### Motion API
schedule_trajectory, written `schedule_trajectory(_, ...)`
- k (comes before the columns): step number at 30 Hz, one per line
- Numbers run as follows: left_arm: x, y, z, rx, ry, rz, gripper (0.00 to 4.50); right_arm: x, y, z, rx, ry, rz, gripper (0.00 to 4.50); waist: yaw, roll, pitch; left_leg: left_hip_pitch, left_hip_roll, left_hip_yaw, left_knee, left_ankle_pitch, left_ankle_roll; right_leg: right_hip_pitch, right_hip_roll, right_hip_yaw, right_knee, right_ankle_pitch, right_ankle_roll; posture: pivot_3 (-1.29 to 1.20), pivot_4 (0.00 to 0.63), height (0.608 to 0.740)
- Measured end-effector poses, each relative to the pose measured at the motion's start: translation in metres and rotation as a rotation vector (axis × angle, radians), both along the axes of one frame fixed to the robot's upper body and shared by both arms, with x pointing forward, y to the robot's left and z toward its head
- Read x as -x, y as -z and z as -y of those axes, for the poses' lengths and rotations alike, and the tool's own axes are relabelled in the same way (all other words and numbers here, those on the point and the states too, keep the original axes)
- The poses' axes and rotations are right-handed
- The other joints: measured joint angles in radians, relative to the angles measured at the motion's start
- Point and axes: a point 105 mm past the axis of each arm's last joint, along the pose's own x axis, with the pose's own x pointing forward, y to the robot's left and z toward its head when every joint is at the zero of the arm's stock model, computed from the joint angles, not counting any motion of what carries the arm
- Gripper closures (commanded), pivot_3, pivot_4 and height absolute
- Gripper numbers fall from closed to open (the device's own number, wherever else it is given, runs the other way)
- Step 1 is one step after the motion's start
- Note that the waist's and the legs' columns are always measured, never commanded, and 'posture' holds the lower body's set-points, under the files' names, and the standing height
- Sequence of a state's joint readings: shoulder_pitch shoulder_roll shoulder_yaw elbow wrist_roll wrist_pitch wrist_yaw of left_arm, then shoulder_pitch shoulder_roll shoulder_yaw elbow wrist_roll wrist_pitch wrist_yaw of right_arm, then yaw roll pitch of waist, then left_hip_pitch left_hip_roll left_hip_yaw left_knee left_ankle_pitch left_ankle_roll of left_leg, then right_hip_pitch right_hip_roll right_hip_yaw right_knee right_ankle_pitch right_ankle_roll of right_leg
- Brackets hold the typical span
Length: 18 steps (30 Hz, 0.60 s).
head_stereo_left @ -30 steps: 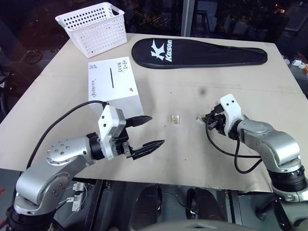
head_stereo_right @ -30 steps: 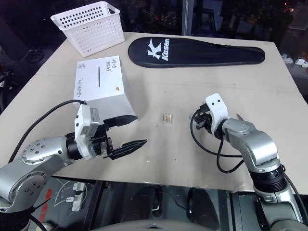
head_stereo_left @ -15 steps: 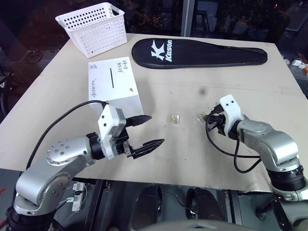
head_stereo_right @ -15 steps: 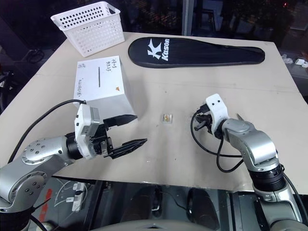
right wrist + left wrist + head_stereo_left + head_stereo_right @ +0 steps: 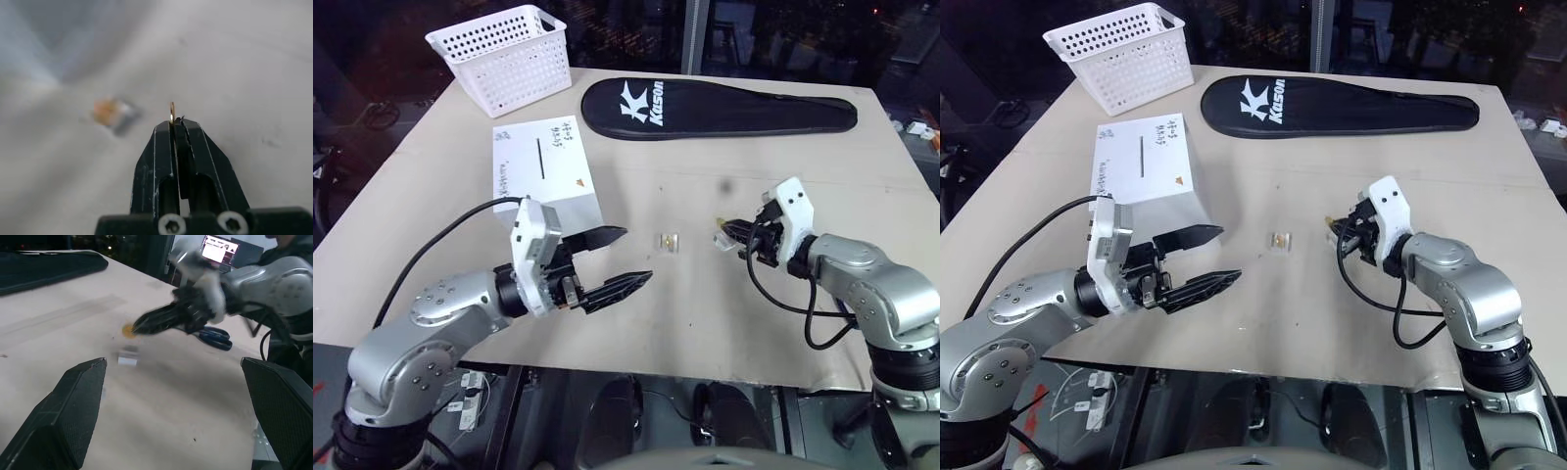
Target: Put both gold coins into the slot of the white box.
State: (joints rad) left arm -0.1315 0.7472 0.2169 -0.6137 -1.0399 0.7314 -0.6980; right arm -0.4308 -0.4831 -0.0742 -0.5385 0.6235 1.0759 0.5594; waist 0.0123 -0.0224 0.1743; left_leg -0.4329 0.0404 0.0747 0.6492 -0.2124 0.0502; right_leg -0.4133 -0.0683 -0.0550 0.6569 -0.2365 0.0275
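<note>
The right gripper's fingers already cover the other side of the held gold coin, so the left gripper next needs to grab the coin by its exposed half [image 5: 721, 222] [image 5: 127, 331].
My right gripper [image 5: 722, 227] is shut on a gold coin [image 5: 172, 111], held on edge at its fingertips a little above the table. The other gold coin [image 5: 669, 240] lies on a small clear block on the table between the two grippers. The white box [image 5: 545, 174] stands at the left, its dark slot [image 5: 541, 157] in the top face. My left gripper [image 5: 636, 255] hovers open and empty near the box's front corner, pointing toward the lying coin. The left wrist view shows the held coin [image 5: 128, 330] at the tip of the right gripper.
A white perforated basket [image 5: 504, 54] stands at the table's far left corner. A long black racket cover [image 5: 715, 108] lies along the far edge. The table's front edge [image 5: 705, 367] runs just below both arms.
My right gripper closed on a coin at the table and lifted it, turning toward the left. The left arm stayed put, its wrist rolling slightly.
</note>
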Motion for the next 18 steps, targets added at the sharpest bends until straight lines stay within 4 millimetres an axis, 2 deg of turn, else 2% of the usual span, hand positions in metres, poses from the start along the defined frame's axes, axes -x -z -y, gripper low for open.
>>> schedule_trajectory(2, -0.006, -0.006, 0.0, 0.032, 0.012, -0.002, 1.08, 0.021, -0.027, -0.016, -0.06, -0.154, 0.065, 4.5, -0.002, 0.0, 0.0, 0.001, 0.0, 0.0, 0.0, 0.0, 0.0, 0.0, 0.0, 0.0, 0.0, 0.0, 0.0, 0.0, 0.15, 0.74)
schedule_trajectory(4, -0.008, -0.009, 0.001, 0.044, 0.029, -0.011, 1.08, 0.032, -0.037, -0.022, -0.085, -0.222, 0.089, 4.5, -0.001, -0.001, 0.0, 0.001, 0.0, 0.0, 0.0, 0.0, 0.0, 0.0, 0.0, 0.0, 0.0, 0.0, 0.0, 0.0, 0.15, 0.74)
schedule_trajectory(7, -0.009, -0.011, 0.005, 0.062, 0.072, -0.033, 2.25, 0.043, -0.039, -0.027, -0.12, -0.29, 0.057, 4.5, -0.001, -0.001, 0.0, 0.0, 0.0, 0.0, 0.0, 0.0, 0.0, 0.0, 0.0, 0.0, 0.0, 0.001, -0.001, 0.0, 0.15, 0.74)
schedule_trajectory(12, -0.013, -0.017, 0.01, 0.081, 0.12, -0.028, 2.32, 0.05, -0.042, -0.03, -0.133, -0.329, 0.043, 4.5, 0.0, -0.001, 0.0, 0.0, -0.001, 0.0, 0.0, 0.0, 0.0, 0.0, 0.0, 0.0, 0.0, 0.001, -0.002, 0.0, 0.15, 0.74)
schedule_trajectory(15, -0.01, -0.017, 0.014, 0.078, 0.155, -0.034, 3.13, 0.052, -0.043, -0.031, -0.13, -0.335, 0.041, 4.5, -0.001, -0.001, 0.0, 0.0, -0.001, 0.0, 0.0, 0.0, 0.0, 0.0, 0.0, 0.0, 0.0, 0.001, -0.002, 0.0, 0.15, 0.74)
schedule_trajectory(18, -0.009, -0.016, 0.017, 0.076, 0.174, -0.04, 3.13, 0.055, -0.043, -0.033, -0.128, -0.344, 0.04, 4.5, -0.002, -0.001, 0.0, 0.0, 0.0, 0.0, 0.0, 0.0, 0.0, 0.0, 0.0, 0.0, 0.0, 0.001, -0.002, 0.0, 0.15, 0.74)
